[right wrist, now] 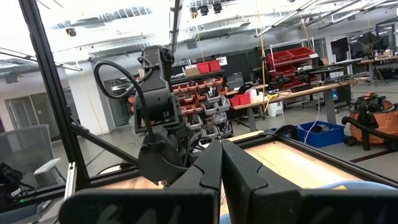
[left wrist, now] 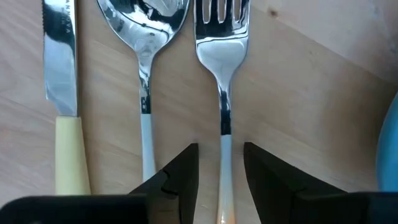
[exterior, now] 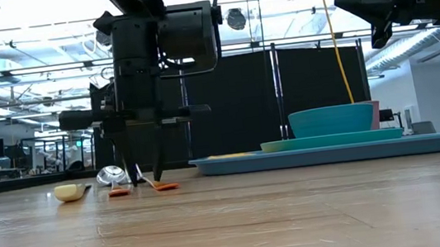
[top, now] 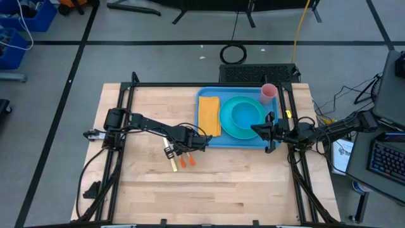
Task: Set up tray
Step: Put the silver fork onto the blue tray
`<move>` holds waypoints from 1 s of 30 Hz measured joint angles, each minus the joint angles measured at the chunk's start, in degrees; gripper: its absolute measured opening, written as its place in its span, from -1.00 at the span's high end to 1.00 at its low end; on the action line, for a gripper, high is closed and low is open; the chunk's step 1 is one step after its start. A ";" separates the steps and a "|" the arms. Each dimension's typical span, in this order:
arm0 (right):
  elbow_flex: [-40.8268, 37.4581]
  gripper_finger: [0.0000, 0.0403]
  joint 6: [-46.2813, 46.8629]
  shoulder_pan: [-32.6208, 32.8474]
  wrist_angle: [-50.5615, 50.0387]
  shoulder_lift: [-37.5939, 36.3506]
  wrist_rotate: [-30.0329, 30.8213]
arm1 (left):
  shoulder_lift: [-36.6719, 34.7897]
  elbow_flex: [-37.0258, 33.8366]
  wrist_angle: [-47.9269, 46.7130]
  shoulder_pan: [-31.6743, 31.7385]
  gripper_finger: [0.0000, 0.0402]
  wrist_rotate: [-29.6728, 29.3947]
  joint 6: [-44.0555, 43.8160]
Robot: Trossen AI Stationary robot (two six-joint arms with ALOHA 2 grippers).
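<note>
I will grab the fork by its handle (left wrist: 226,168) next with my left gripper, to put the fork on the yellow napkin.
On the wood table, a knife (left wrist: 60,74) with a pale yellow handle, a spoon (left wrist: 144,62) and a fork (left wrist: 222,81) lie side by side, just left of the blue tray (top: 234,144). My left gripper (left wrist: 221,168) points down over the fork, open. Its fingers stand on either side of the fork's handle with a gap on each side. The handles' orange ends (exterior: 165,186) show in the low view. My right gripper (right wrist: 221,168) is shut, raised over the tray's right edge (top: 262,131), holding nothing.
The tray carries a yellow napkin (top: 209,115), a turquoise plate (top: 226,125) with a bowl (top: 248,114) on it, and a pink cup (top: 268,93) at its far right corner. Bare wood (top: 202,190) stretches toward the near edge. Black frame rails (top: 120,126) run along both sides.
</note>
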 joint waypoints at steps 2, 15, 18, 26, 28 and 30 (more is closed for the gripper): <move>-0.01 1.00 0.00 -0.01 0.01 0.00 0.01 | 0.00 0.00 0.15 0.00 0.35 -0.07 0.01; -0.02 1.00 -0.01 -0.01 0.00 -0.01 0.00 | 0.07 -0.02 1.86 0.00 0.91 0.14 3.02; -0.02 1.00 0.01 -0.01 0.00 0.00 0.00 | 0.07 -0.02 2.40 0.00 0.91 0.01 4.16; 0.00 1.00 -0.01 -0.02 0.00 0.00 0.00 | 0.09 -0.02 2.52 -0.22 0.95 -0.53 4.34; -0.02 1.00 -0.01 0.01 0.00 0.00 0.00 | 0.09 -0.02 2.55 -0.32 0.95 -0.83 4.05; 0.00 1.00 -0.01 0.00 0.00 0.00 0.00 | 0.09 -0.02 2.54 -0.33 0.95 -0.88 4.03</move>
